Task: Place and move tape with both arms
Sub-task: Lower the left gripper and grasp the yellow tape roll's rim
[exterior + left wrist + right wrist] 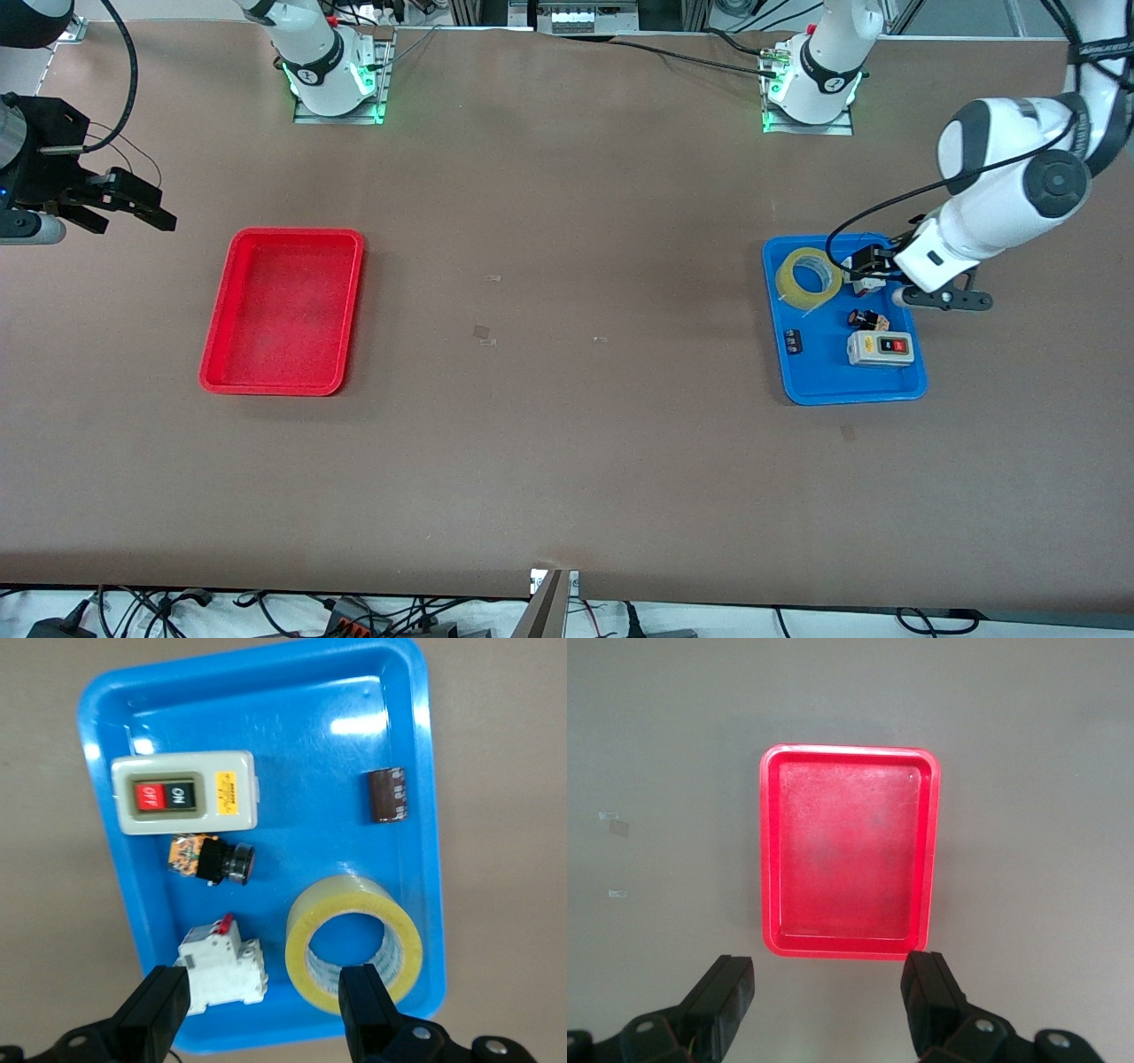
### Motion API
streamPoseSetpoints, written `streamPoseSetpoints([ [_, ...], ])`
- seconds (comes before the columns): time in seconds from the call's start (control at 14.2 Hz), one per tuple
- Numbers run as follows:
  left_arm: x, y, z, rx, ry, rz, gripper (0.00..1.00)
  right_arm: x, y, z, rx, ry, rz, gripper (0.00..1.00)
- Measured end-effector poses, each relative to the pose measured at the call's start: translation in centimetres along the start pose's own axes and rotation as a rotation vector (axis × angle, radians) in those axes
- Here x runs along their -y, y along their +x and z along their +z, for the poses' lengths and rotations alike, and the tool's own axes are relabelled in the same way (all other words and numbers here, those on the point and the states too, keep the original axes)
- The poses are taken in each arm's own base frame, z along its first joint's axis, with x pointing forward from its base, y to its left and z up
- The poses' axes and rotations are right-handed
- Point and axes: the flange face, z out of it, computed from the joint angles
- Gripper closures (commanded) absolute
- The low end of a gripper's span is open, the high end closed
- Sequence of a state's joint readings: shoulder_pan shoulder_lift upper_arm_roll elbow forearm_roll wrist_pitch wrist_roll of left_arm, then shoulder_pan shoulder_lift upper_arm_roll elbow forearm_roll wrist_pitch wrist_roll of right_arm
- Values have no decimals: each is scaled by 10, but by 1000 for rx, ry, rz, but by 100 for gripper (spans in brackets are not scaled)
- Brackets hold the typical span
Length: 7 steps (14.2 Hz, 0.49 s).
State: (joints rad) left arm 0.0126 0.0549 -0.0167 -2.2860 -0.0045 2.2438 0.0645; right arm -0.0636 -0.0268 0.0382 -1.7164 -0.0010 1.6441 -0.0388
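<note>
The left gripper takes hold of the yellow roll by its ring wall (788, 278) next, to move the tape out of the blue tray (824, 377).
The tape (788, 282), a yellowish translucent roll, lies flat in the blue tray (824, 377) at the left arm's end of the table. My left gripper (864, 266) is open and empty above the tray, over a white breaker beside the roll. In the left wrist view the tape (306, 957) lies next to one finger of the left gripper (266, 1010). My right gripper (133, 211) is open and empty, held in the air at the right arm's end, beside the red tray (221, 310). In the right wrist view the right gripper (828, 1001) is off the red tray's (769, 850) rim.
The blue tray (310, 735) also holds a white switch box (879, 347) (184, 795), a black push button (866, 319) (217, 859), the white breaker (866, 285) (221, 966) and a small dark block (793, 340) (388, 795). The red tray holds nothing. Small scraps (483, 333) lie mid-table.
</note>
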Motion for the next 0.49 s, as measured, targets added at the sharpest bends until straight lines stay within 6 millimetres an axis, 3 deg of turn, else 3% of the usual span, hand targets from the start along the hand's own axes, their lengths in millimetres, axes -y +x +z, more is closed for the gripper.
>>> streamPoseSetpoints([
  [0.21,-3,-14,43,-6,0,4,0,0,0,0,0,0,0,0],
  [0.49,-4,-18,88,9,-2,5,0,0,0,0,0,0,0,0],
])
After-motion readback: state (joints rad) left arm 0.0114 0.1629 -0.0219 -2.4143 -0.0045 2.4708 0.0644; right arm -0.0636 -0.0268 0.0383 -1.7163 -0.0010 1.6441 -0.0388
